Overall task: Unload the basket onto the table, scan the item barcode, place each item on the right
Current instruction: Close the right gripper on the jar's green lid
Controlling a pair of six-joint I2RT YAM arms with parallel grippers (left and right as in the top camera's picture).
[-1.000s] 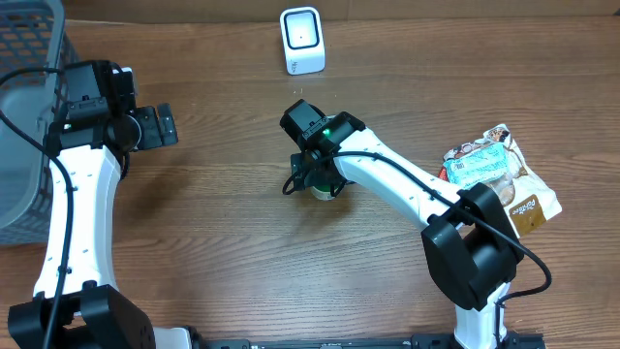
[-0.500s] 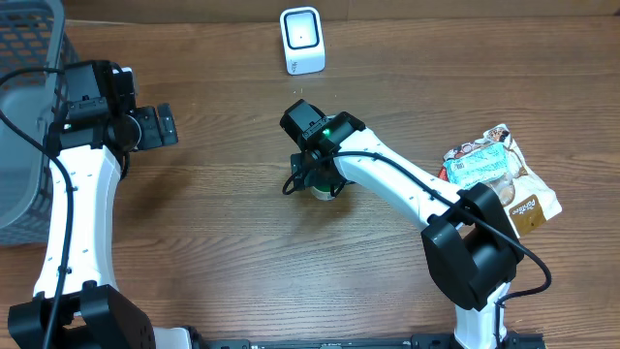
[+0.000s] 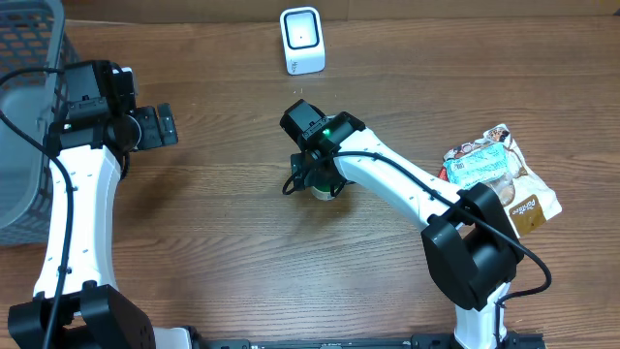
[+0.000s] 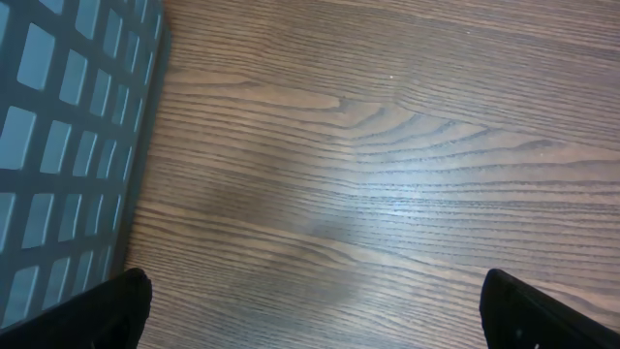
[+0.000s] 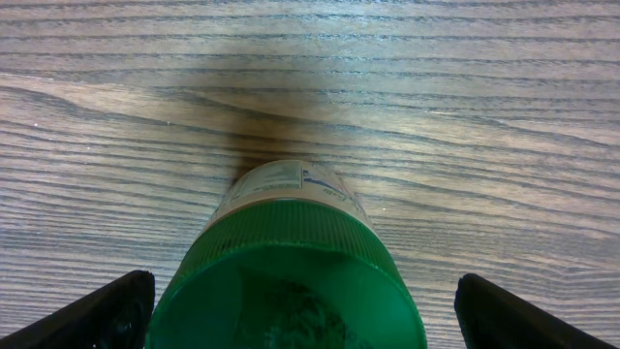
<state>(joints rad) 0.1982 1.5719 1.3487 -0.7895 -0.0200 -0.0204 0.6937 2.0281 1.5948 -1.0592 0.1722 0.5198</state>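
Observation:
The green cap's flat top [image 3: 324,188] [image 5: 289,295] is between my fingers, short of the label, so my right gripper isn't ready to close yet and needs to first move down.
A small container with a green ribbed cap [image 5: 291,281] and a pale label stands upright on the wooden table, mostly hidden under my right wrist in the overhead view [image 3: 322,191]. My right gripper [image 5: 300,315] hangs over it, open, one finger on each side of the cap with a gap on the right side. The white barcode scanner [image 3: 301,39] stands at the far edge of the table, well apart from the container. My left gripper [image 3: 155,127] is open over bare wood, with nothing between its fingers [image 4: 116,305].
A grey mesh basket [image 3: 24,116] stands at the far left, and its wall [image 4: 68,116] shows close to the left gripper. Several snack packets [image 3: 499,179] lie at the right, beside the right arm's base.

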